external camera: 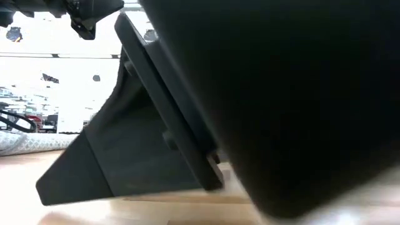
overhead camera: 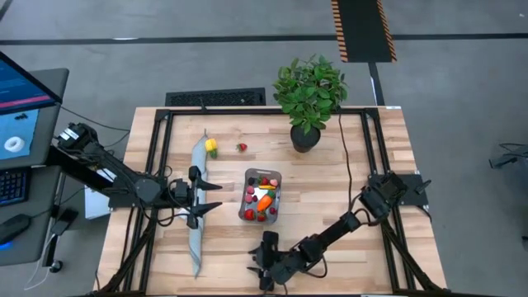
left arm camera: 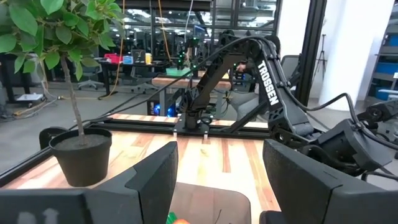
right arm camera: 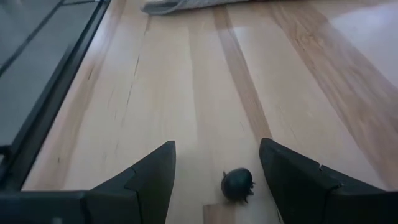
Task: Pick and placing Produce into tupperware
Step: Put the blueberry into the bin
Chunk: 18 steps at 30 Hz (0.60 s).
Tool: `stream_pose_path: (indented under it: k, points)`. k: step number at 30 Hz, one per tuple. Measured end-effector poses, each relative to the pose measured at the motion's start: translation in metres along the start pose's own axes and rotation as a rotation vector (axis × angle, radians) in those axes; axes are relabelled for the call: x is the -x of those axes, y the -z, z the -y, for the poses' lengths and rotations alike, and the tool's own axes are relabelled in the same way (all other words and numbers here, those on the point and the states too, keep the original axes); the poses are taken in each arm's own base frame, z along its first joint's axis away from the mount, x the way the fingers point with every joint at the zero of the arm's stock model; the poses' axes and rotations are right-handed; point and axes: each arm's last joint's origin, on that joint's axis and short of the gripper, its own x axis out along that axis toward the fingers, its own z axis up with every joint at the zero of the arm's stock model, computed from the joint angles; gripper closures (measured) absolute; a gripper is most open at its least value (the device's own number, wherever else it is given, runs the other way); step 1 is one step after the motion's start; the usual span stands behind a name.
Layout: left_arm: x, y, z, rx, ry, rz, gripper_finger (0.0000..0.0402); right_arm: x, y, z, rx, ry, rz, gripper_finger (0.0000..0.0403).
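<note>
My fingertips reach past the berry to the wood, and closing now would catch it, so it is time for my right gripper to close on the small dark berry.
The clear tupperware sits mid-table with several red, orange and green produce pieces inside. A yellow piece and a red berry lie on the wood toward the far edge. My left gripper is open, hovering level just left of the tupperware over the cloth strip. My right gripper is open, low by the table's near edge, its fingers on either side of a small dark produce piece that rests on the table; a gap shows on both sides.
A long grey folded cloth strip lies left of the tupperware, its end ahead of my right gripper. A potted plant stands at the far edge. A dark arm part close up fills the low view.
</note>
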Motion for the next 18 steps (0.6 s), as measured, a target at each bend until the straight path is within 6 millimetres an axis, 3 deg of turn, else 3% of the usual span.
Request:
stream_pose_path:
  k: [11,18]
  points:
    - [0.0,-0.0001,0.0,0.007,0.0,0.0,0.0176,0.0054,0.0071,-0.0062,0.053,0.045,0.008,0.0152]
    - [0.0,0.0,0.0,0.007,0.001,0.0,0.0176,0.0059,0.009,-0.005,0.05,0.063,0.003,0.0243]
